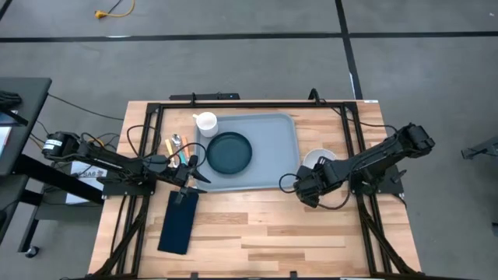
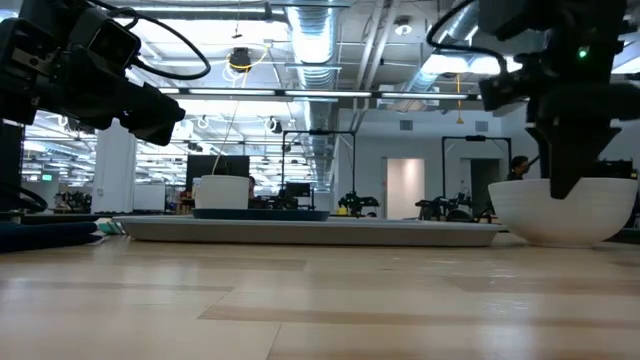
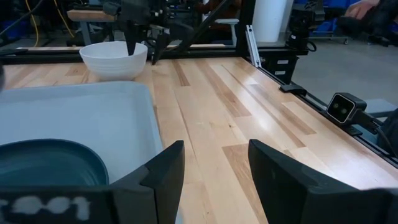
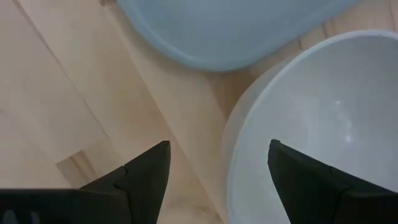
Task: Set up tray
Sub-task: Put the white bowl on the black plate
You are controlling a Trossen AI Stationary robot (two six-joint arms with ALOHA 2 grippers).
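Observation:
My right gripper grabs the white bowl by its rim next. Then it sets the bowl on the teal plate.
The grey-blue tray lies flat in the middle of the table, with a dark teal plate on it and a white cup at its far left corner. A white bowl stands on the table just right of the tray. My right gripper points down, open, at the bowl's near left rim. One finger stands over the bowl's inside and the other over the table outside; no touch shows. My left gripper waits open and almost level at the tray's near left corner, nothing between its fingers.
A dark navy folded napkin lies on the table near the left front. Cutlery lies left of the tray. A black frame runs around the table's edges. Bare wood stretches along the near side.

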